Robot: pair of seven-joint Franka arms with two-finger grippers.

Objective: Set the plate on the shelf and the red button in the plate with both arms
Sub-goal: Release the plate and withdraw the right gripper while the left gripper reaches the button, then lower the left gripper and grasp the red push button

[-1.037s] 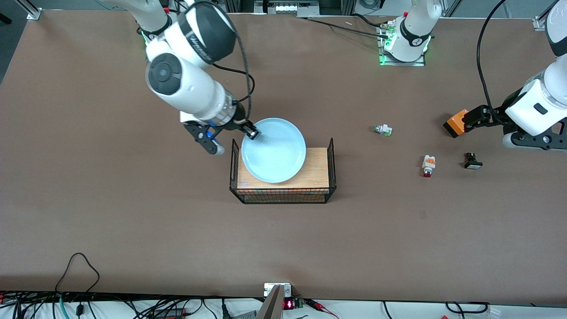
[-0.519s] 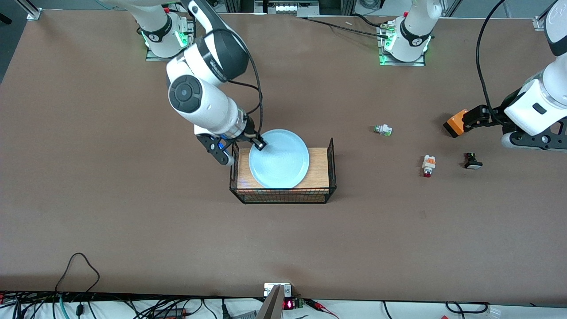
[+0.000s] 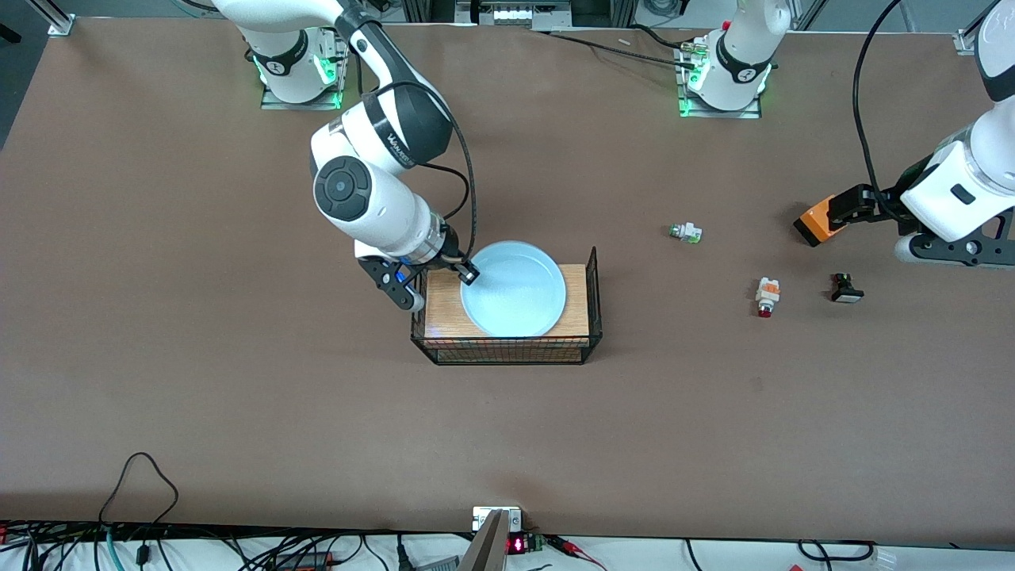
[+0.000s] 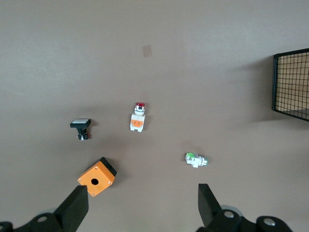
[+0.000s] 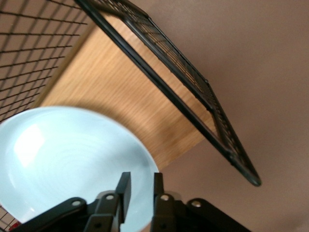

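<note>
My left gripper will next place the red button in the plate (image 3: 515, 290), and for that it will pick up the red button by its white body (image 3: 767, 291).
The pale-blue plate (image 3: 515, 290) sits in the black wire basket (image 3: 591, 277), over its wooden floor. My right gripper (image 3: 468, 275) has opened and let go of the plate's rim at the side toward the right arm's end; in the right wrist view its fingers (image 5: 125, 191) stand apart at the plate (image 5: 63, 159) rim. The red button (image 3: 766, 296) lies on the table toward the left arm's end, also in the left wrist view (image 4: 138, 117). My left gripper (image 4: 140, 210) is open and empty, up over the table near the orange box (image 3: 815, 223).
A white part with green tip (image 3: 687, 232) lies farther from the front camera than the red button. A black part with white cap (image 3: 845, 289) lies beside the red button. The orange box (image 4: 97, 177) shows in the left wrist view. Cables run along the table's near edge.
My right gripper has carried the plate toward the left arm's end and down into the basket. The left arm has barely moved.
</note>
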